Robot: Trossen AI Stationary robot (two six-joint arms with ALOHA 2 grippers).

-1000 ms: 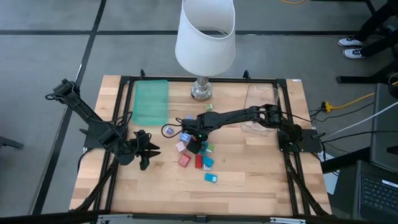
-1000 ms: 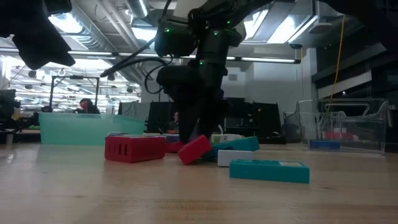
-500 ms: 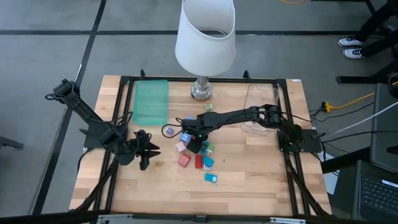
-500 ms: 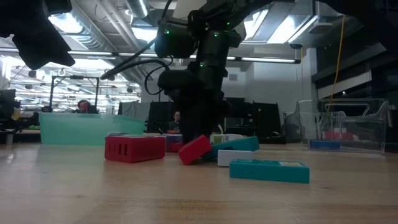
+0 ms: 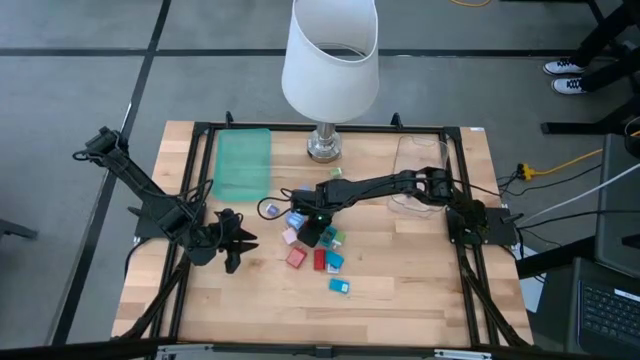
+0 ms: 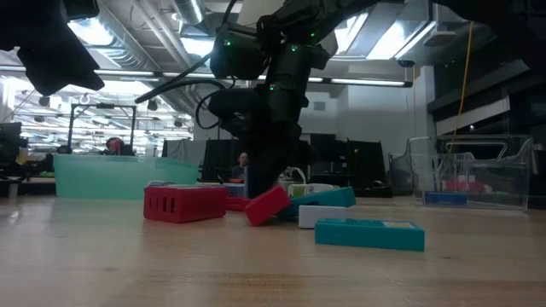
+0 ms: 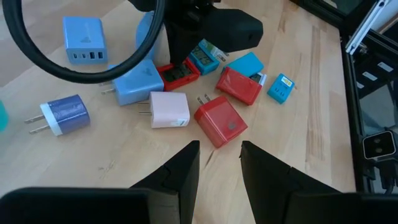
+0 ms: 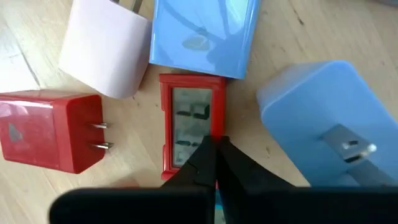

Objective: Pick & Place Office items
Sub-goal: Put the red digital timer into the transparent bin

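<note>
My right gripper is closed above the red timer point(image 8: 192, 124). I will open it again next, then go down to grab the timer by its long sides beside its grey display point(image 8: 190, 118).
The office items point(image 5: 318, 248) are small plug blocks in red, blue, pink and teal, lying in a loose pile at the table's middle. My right gripper point(image 8: 214, 149) points down into the pile, shut, its tips over a flat red piece with a grey window point(image 8: 186, 118). A pink block point(image 8: 102, 56), a red plug block point(image 8: 46, 140) and two blue blocks point(image 8: 205, 34) lie around it. My left gripper point(image 7: 219, 163) waits open at the table's left, aimed at the pile, with nothing between its fingers. My right gripper comes from above, pointing steeply down, with its shut fingertips point(image 8: 208, 152) at the near right edge of the flat red piece point(image 8: 217, 127). That piece lies flat on the table. Whether the tips touch it or hold any of it, I cannot tell.
A deep green bin point(image 5: 244, 163) lies at the far left, a clear bin point(image 5: 420, 175) at the far right, and a lamp base point(image 5: 323, 148) between them. A teal piece point(image 5: 339, 286) lies apart, nearer the front edge. Bare wood shows along the front.
My right gripper has shut its fingers while staying in place over the pile. The pieces on the table lie where they lay.
</note>
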